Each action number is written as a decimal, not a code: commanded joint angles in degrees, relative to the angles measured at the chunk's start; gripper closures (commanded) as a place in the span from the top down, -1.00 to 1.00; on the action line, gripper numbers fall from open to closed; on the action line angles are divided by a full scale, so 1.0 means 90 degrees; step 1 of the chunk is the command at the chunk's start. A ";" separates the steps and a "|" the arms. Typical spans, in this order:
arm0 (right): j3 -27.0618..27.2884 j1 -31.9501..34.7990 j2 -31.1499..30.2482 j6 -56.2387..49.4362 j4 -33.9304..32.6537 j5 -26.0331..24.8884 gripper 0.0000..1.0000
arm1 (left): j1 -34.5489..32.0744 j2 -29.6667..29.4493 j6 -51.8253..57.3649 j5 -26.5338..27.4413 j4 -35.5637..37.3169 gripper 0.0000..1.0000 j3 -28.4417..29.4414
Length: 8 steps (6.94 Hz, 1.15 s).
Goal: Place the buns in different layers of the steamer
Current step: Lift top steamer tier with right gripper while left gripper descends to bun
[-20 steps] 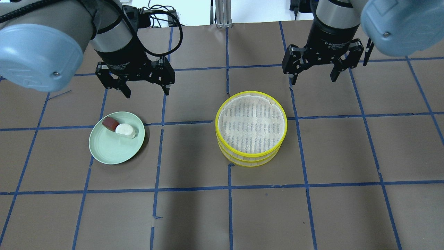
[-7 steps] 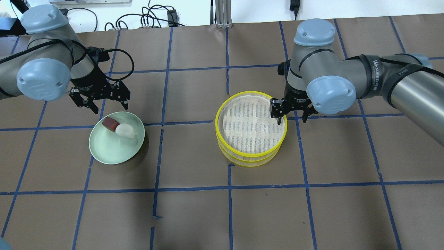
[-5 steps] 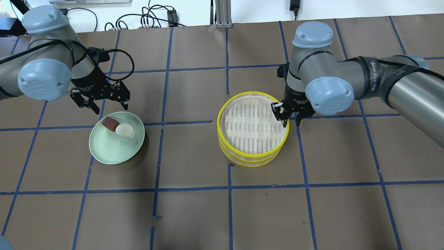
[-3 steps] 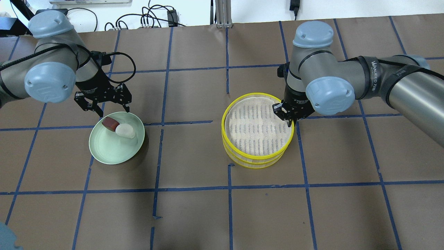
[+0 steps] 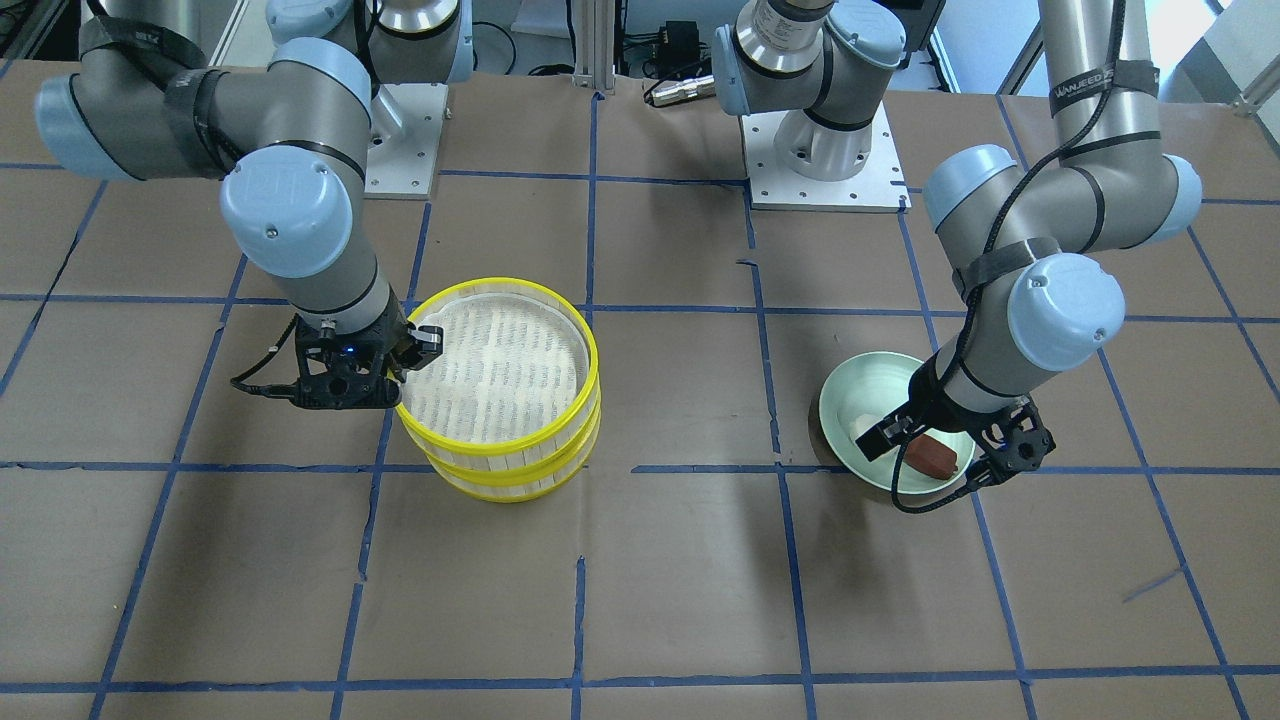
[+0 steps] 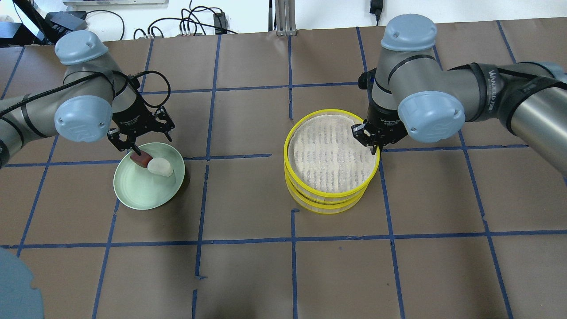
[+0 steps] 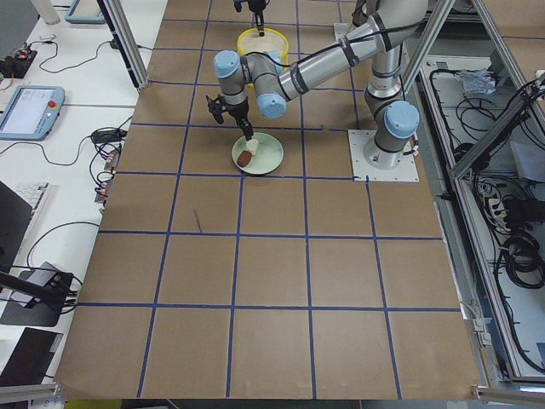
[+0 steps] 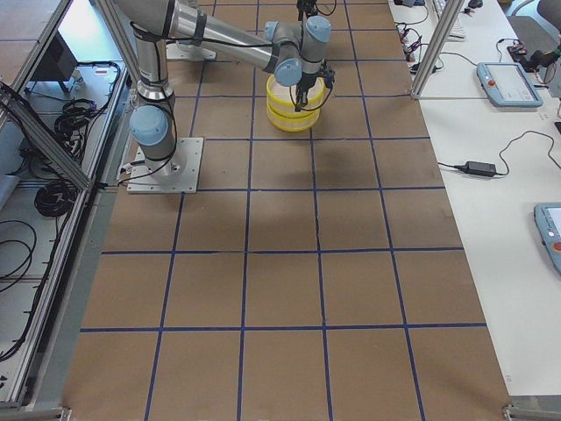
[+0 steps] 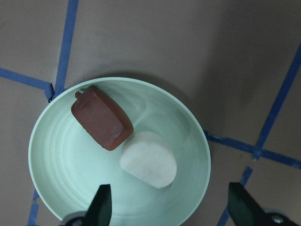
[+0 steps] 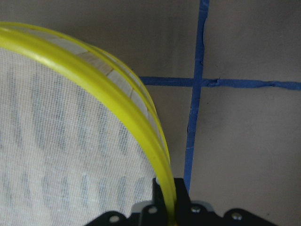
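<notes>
I will pick up the white bun by its rounded body (image 5: 866, 426) with my left gripper next, so that I can put a bun in the steamer (image 5: 498, 378).
The steamer stands as two stacked layers. My right gripper (image 6: 371, 144) is shut on the far-right yellow rim of the top layer (image 6: 310, 128), which sits offset to the right over the lower layer (image 6: 325, 204). The right wrist view shows the fingers pinching that rim (image 10: 94, 75). A reddish-brown bun (image 6: 141, 158) and a white bun (image 6: 160, 167) lie side by side on a pale green plate (image 6: 141, 195). My left gripper (image 6: 148, 138) is open just above the plate's far edge. In the left wrist view the brown bun (image 9: 102, 117) and the white bun (image 9: 149, 159) lie just beyond the open fingertips (image 9: 101, 207).
The table is brown paper with a grid of blue tape lines (image 6: 248, 241). Both steamer layers hold only their white liners (image 6: 330, 150). The arm bases (image 5: 820, 150) stand at the table's robot side. Cables (image 6: 195, 22) lie beyond the far edge.
My right gripper came down, shut on the top layer's rim and shifted that layer to the right. My left gripper came down and moved left to hover over the buns on the plate.
</notes>
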 commanded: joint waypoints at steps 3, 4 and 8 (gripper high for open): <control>-0.1019 -0.0778 -0.0368 -0.0486 0.1557 -0.0017 -0.86 | -0.0002 -0.0338 -0.0934 0.0164 0.0936 0.74 -0.0800; -0.1108 -0.0925 -0.0465 -0.0661 0.1590 0.0011 -0.86 | -0.0002 -0.0348 -0.0924 0.0378 0.1044 0.59 -0.0802; -0.1148 -0.1024 -0.0476 -0.0672 0.1580 0.0002 -0.84 | -0.0011 -0.0183 -0.0895 0.0409 0.1035 -0.76 -0.0753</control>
